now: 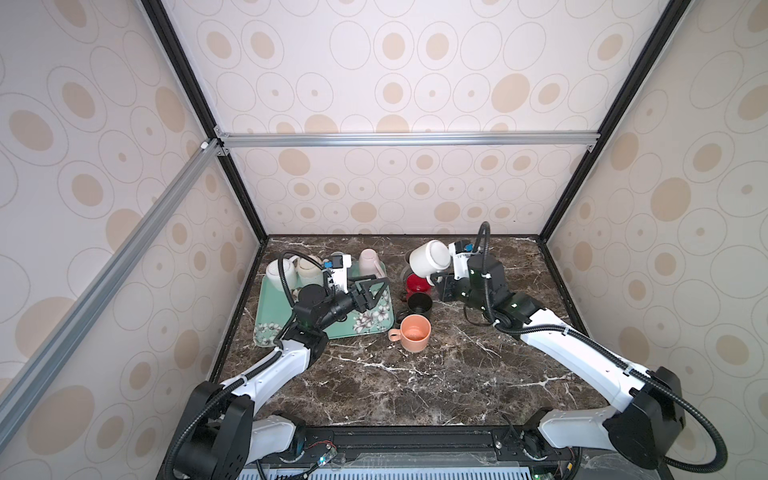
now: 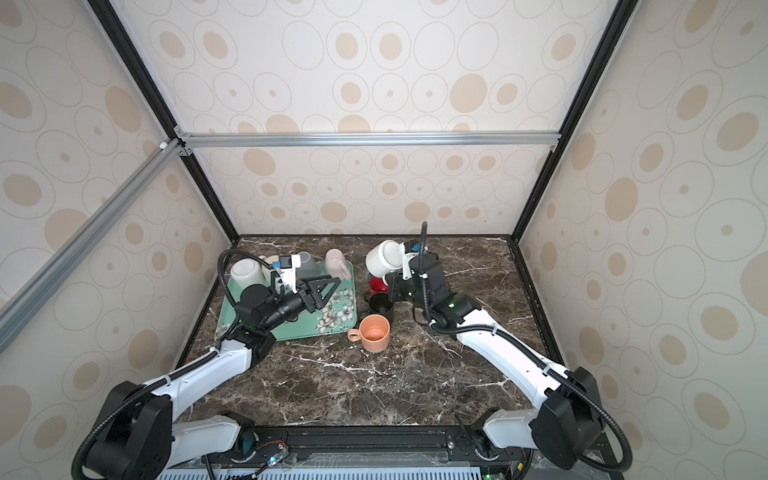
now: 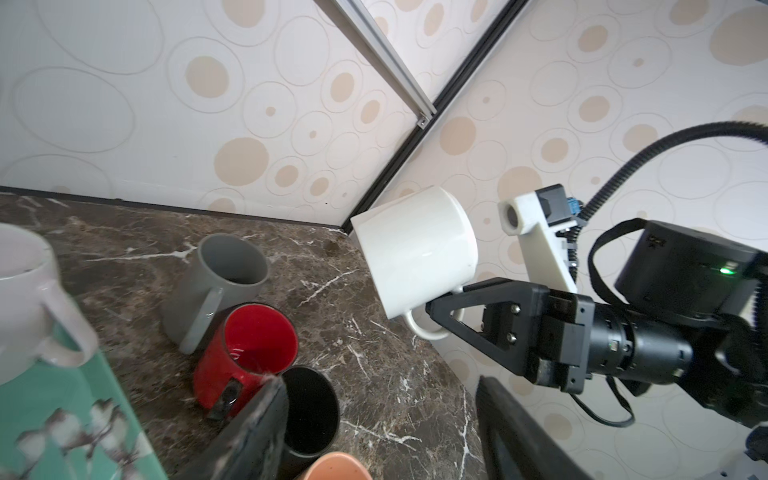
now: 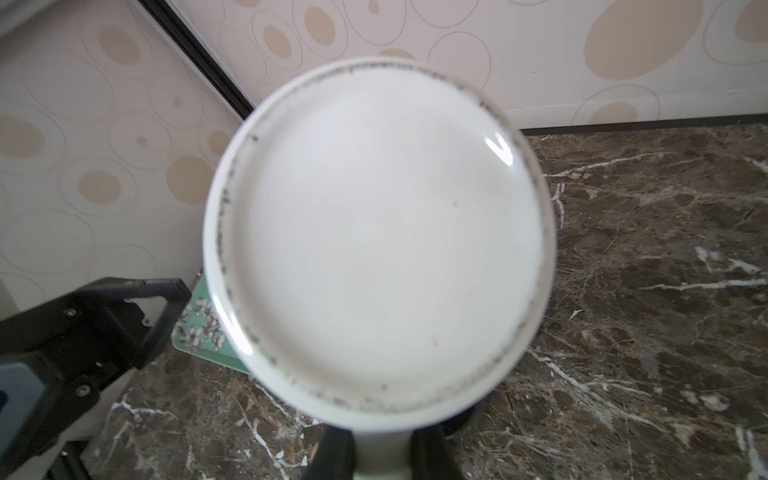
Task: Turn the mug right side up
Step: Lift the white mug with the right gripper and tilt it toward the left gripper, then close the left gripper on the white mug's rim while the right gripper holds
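My left gripper will next grab the mug's rim at the opening (image 1: pixel 412 263) to set the white mug (image 1: pixel 430 257) upright, and this leaves the mug's base free.
A white mug (image 1: pixel 430 257) (image 2: pixel 384 257) hangs in the air over the back of the marble table, tipped on its side. My right gripper (image 1: pixel 435 279) (image 2: pixel 389 277) is shut on its handle, which shows clearly in the left wrist view (image 3: pixel 432 309). The mug (image 3: pixel 415 249) has its mouth turned away from the right arm. In the right wrist view its scuffed base (image 4: pixel 378 241) fills the picture, and the handle sits between my right gripper (image 4: pixel 382 453) jaws. My left gripper (image 1: pixel 376 293) (image 2: pixel 328 289) (image 3: pixel 378 386) is open and empty above the tray.
Upright on the table below the held mug stand a grey mug (image 3: pixel 224 282), a red mug (image 1: pixel 417 282), a black mug (image 1: pixel 419 302) and an orange mug (image 1: pixel 413 332). The green flowered tray (image 1: pixel 270 328) at the left carries a pink mug (image 1: pixel 370 262) and other overturned mugs.
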